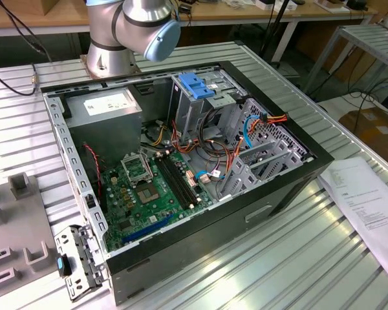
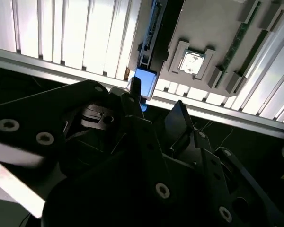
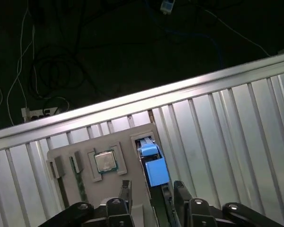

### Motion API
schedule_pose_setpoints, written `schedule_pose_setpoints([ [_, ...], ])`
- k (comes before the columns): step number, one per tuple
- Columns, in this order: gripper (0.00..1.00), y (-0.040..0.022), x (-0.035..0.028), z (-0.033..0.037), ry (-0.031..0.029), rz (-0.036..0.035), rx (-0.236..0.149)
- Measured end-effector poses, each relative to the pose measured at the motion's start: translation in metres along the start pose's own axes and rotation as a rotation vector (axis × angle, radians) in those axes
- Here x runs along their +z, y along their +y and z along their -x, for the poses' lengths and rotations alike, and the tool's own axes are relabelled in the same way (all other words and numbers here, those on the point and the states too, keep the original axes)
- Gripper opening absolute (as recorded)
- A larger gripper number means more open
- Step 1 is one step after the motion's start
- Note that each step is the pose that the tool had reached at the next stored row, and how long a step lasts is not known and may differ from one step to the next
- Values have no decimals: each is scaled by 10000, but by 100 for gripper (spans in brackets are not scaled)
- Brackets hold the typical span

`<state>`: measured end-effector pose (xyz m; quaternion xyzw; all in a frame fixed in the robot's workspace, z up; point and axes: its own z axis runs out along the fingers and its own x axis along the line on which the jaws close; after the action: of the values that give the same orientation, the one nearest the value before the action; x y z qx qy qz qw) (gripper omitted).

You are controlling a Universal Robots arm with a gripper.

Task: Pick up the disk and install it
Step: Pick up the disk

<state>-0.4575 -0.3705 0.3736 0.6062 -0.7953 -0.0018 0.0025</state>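
My gripper will grab the disk by its blue end tab (image 3: 157, 171) next, to install the disk in the open computer case.
The disk (image 1: 83, 257) stands on edge in a slot of the grey fixture plate (image 1: 16, 223) at the exterior view's lower left, beside the open computer case. It is a grey metal drive with a blue end tab. In the first wrist view the disk (image 3: 154, 168) is seen edge-on with its blue tab toward the camera. My gripper (image 3: 151, 189) hangs above it, open, and the disk's edge lines up with the gap between the fingers (image 3: 125, 189) without touching them. In the second wrist view the blue tab of the disk (image 2: 146, 81) sits just past the gripper (image 2: 156, 100).
The open computer case (image 1: 181, 161) fills the middle of the slatted metal table, with a drive cage topped by a blue bracket (image 1: 195, 84) at its back. The fixture plate also holds a processor chip (image 3: 105, 161) and a memory stick (image 3: 78, 176). A paper sheet (image 1: 368, 200) lies at the exterior view's right.
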Motion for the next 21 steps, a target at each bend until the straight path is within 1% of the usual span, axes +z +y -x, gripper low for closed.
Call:
schedule_pose_setpoints([
  [1, 48, 7, 22, 19, -4, -62, -64],
  [2, 48, 7, 49, 21, -5, -72, -238],
  [3, 48, 8, 93, 22, -3, -73, -619],
  [4, 48, 18, 126, 19, -2, -71, -744],
  [7, 48, 64, 190, 6, -5, -80, -839],
  [8, 48, 75, 221, 2, -8, -99, -887],
  [10, 49, 82, 247, 1, -16, -133, -963],
  [11, 56, 83, 269, 4, -23, -165, -1068],
  [13, 56, 84, 303, 7, -31, -206, -1287],
  [15, 56, 87, 336, 14, -35, -224, -1345],
  [17, 56, 89, 372, 23, -36, -225, -1348],
  [18, 56, 90, 408, 28, -36, -226, -1350],
  [20, 56, 94, 458, 30, -36, -225, -1349],
  [21, 56, 99, 497, 30, -36, -226, -1349],
])
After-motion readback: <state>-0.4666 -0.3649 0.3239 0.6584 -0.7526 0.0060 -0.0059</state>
